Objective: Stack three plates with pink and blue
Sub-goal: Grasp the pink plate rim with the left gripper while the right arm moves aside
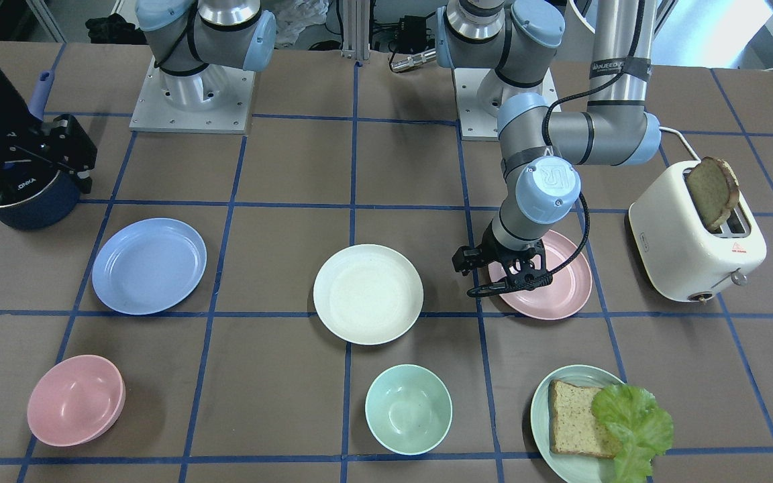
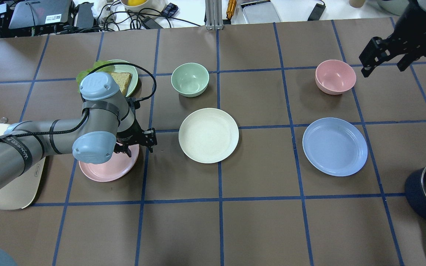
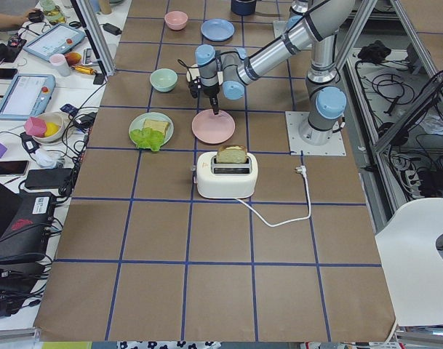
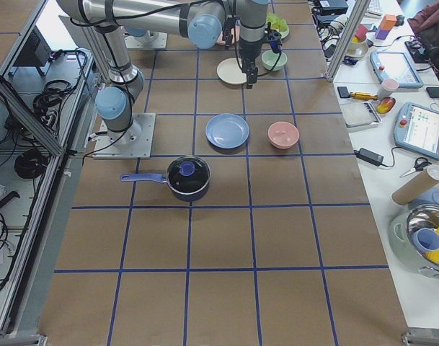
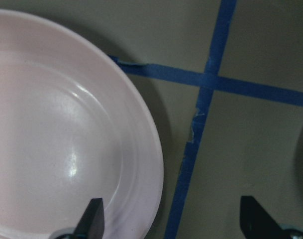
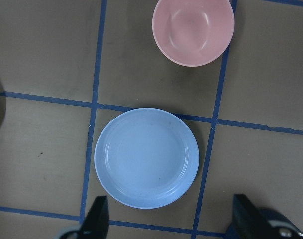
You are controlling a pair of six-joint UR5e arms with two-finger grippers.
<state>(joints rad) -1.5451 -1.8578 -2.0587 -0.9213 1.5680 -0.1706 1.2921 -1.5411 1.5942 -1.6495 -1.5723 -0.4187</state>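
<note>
The pink plate is wider than my open fingers, so I should grab it next by its thin raised rim (image 1: 498, 277) with my left gripper to stack it.
The pale pink plate (image 1: 564, 292) lies on the table under my left gripper (image 1: 504, 278). In the left wrist view the left gripper (image 5: 172, 216) is open and straddles the plate's (image 5: 56, 139) rim, one finger over the plate and one over the table. The cream-white plate (image 1: 368, 294) lies at the table's middle. The light blue plate (image 1: 149, 265) lies to the robot's right, and it also shows in the right wrist view (image 6: 146, 157). My right gripper (image 2: 383, 64) hangs high above the table, open and empty.
A pink bowl (image 1: 76, 400) and a green bowl (image 1: 408, 409) stand on the far side. A pale green plate (image 1: 539, 409) holds bread and lettuce. A white toaster (image 1: 688, 241) with toast stands beside the pink plate. A dark blue pot (image 1: 24, 201) stands under the right arm.
</note>
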